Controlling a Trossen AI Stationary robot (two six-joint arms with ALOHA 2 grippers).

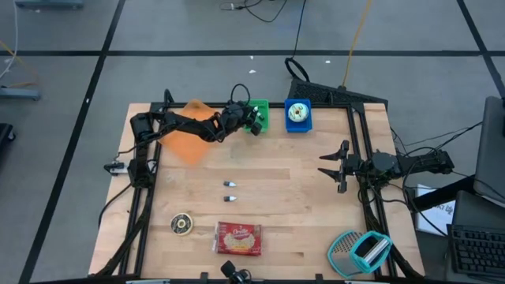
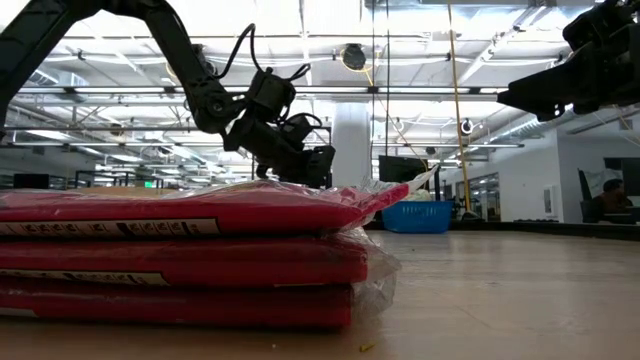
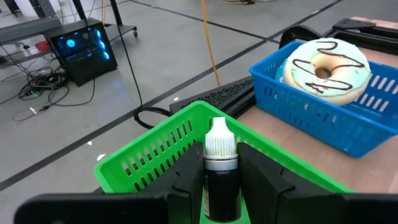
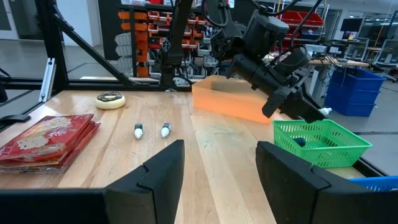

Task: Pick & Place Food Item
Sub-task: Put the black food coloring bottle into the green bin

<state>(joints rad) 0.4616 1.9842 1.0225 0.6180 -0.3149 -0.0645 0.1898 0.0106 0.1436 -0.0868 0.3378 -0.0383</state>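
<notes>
The robot should open its left gripper, because the white-capped bottle (image 3: pixel 221 168) hangs inside the rim of the green basket in the left wrist view.
My left gripper (image 3: pixel 221 155) is shut on a small dark bottle with a white cap (image 3: pixel 220 144). It hangs over the green basket (image 3: pixel 155 140) at the table's far edge, which also shows in the high view (image 1: pixel 261 106). From the right wrist view, the bottle's white tip (image 4: pixel 324 112) sticks out past the fingers above the basket (image 4: pixel 323 140). Close to the table's right edge, my right gripper (image 1: pixel 331 166) stands open and touches nothing. My left gripper pinches the bottle's dark body (image 3: pixel 221 186), just below the cap, between its two fingers (image 3: pixel 255 174). The bottle lies along the fingers, cap pointing away from the wrist. The fingers slant down from the table's left. The bottle is lifted clear above the green basket.
A blue basket (image 1: pixel 297 125) with an iced donut stands right of the green one, and an orange bin (image 1: pixel 192 132) left of it. Two small bottles (image 1: pixel 230 192) lie mid-table. A chocolate donut (image 1: pixel 182 224) and a red packet (image 1: pixel 238 238) lie near the front; a teal item (image 1: pixel 359 252) front right.
</notes>
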